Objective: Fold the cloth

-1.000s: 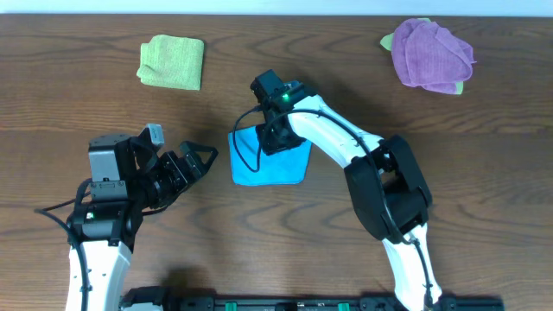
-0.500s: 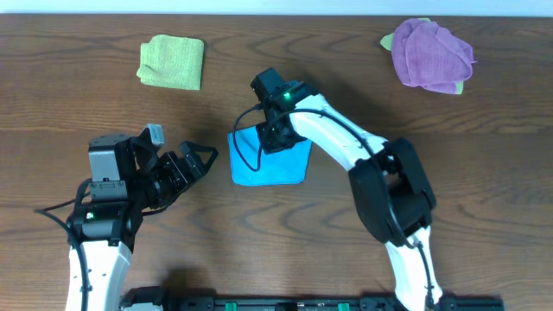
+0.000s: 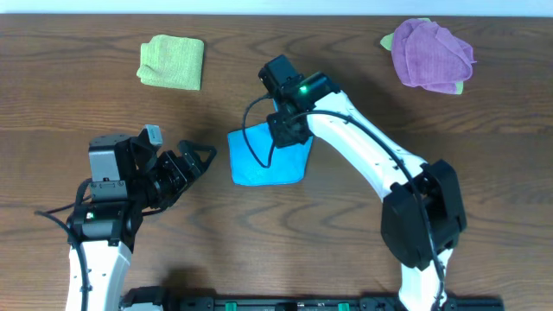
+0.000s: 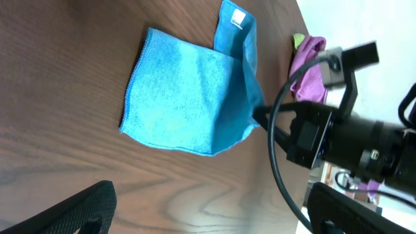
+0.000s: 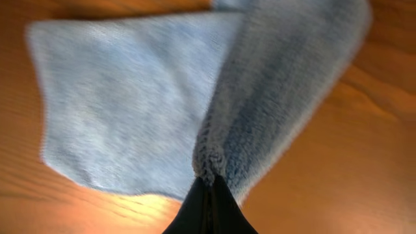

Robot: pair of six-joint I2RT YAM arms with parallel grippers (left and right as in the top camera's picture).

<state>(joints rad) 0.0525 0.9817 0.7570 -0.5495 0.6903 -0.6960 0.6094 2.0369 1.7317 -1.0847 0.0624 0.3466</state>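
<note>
I need to pinch the blue cloth's free edge point(image 3: 232, 159) point(image 4: 133, 83) with my left gripper next, opposite where my right gripper holds the cloth. Then both grippers can fold the cloth over.
The blue cloth point(image 3: 259, 162) lies on the wooden table at the centre, partly folded, with its right part lifted. My right gripper point(image 3: 289, 130) is shut on that lifted edge; the right wrist view shows the fingertips point(image 5: 208, 188) pinching a bunched fold of the blue cloth point(image 5: 130, 110). The left wrist view shows the cloth point(image 4: 188, 97) with a strip raised toward the right gripper point(image 4: 263, 117). My left gripper point(image 3: 203, 158) is open and empty, left of the cloth, apart from it; its fingers frame bare table point(image 4: 208, 214).
A folded green cloth point(image 3: 171, 60) lies at the back left. A crumpled purple cloth point(image 3: 430, 55) on a green one lies at the back right. The right arm's cable point(image 3: 255, 142) hangs over the blue cloth.
My right gripper has moved a little right and back, pulling the cloth's edge with it. The left arm has not moved.
</note>
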